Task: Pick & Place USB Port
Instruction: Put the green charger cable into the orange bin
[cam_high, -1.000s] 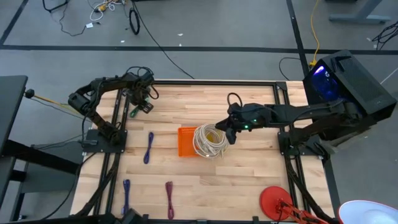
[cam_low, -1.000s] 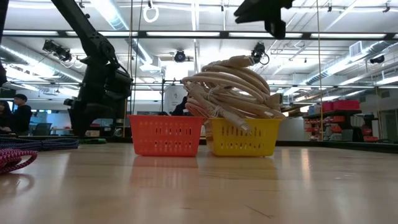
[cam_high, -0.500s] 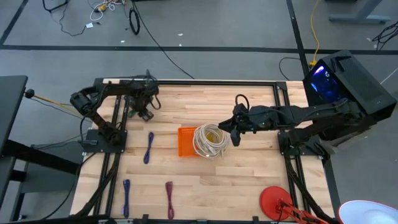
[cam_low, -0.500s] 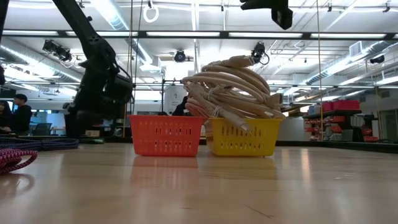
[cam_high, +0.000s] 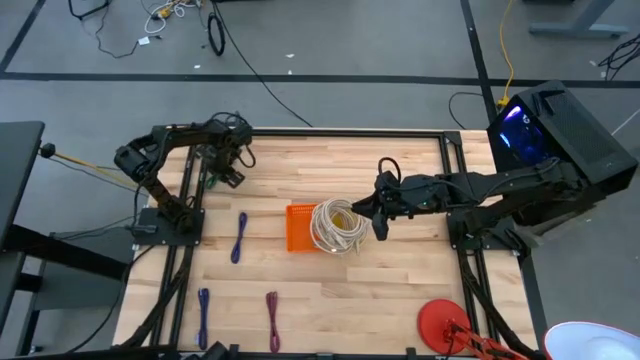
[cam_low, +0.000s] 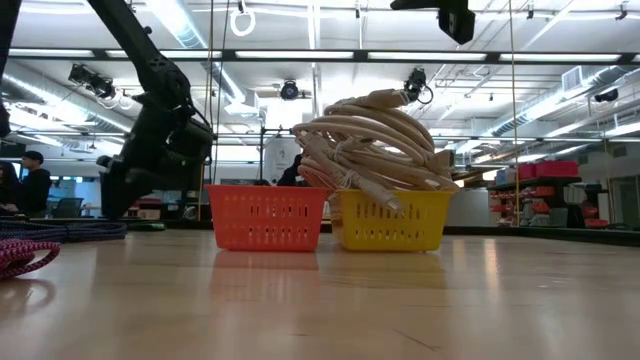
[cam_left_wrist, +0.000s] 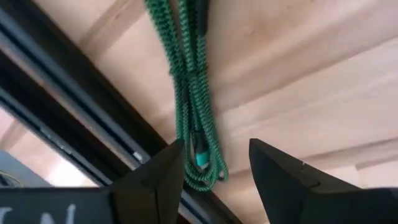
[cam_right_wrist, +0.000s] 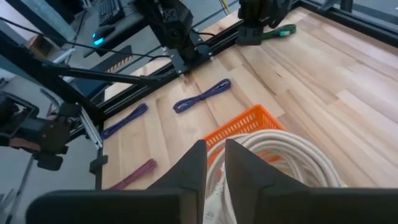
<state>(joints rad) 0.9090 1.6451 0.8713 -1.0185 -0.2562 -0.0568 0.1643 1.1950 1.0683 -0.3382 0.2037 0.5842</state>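
My left gripper grabs the green braided USB cable by its looped end beside the teal plug (cam_left_wrist: 200, 160) next, to place it in the orange basket.
A green braided USB cable (cam_left_wrist: 186, 93), bundled in a long loop, lies flat on the wood at the table's far left edge, beside the black frame rail (cam_left_wrist: 74, 118). My left gripper (cam_left_wrist: 214, 165) hangs open just above the bundle's end, where a teal plug (cam_left_wrist: 200, 160) shows. One finger is on each side; I cannot tell whether either touches. In the high view that gripper (cam_high: 226, 176) is at the far left. My right gripper (cam_high: 378, 226) hovers high beside the yellow basket (cam_low: 385, 222) of coiled beige cable (cam_high: 335, 226). Its fingers (cam_right_wrist: 198, 163) are a narrow gap apart with nothing between them.
An orange basket (cam_high: 298, 228) stands against the yellow one at mid-table. Purple cables lie on the left half (cam_high: 240, 237), (cam_high: 203, 308), and a maroon one (cam_high: 272, 318) lies near the front. A red disc (cam_high: 440, 325) sits at the near right corner. Bare wood lies right of the baskets.
My left gripper has tipped more steeply downward over the green cable, staying at the far left edge. My right gripper has drifted a little toward the table's right edge, away from the coil in the yellow basket. The cables and baskets have not moved.
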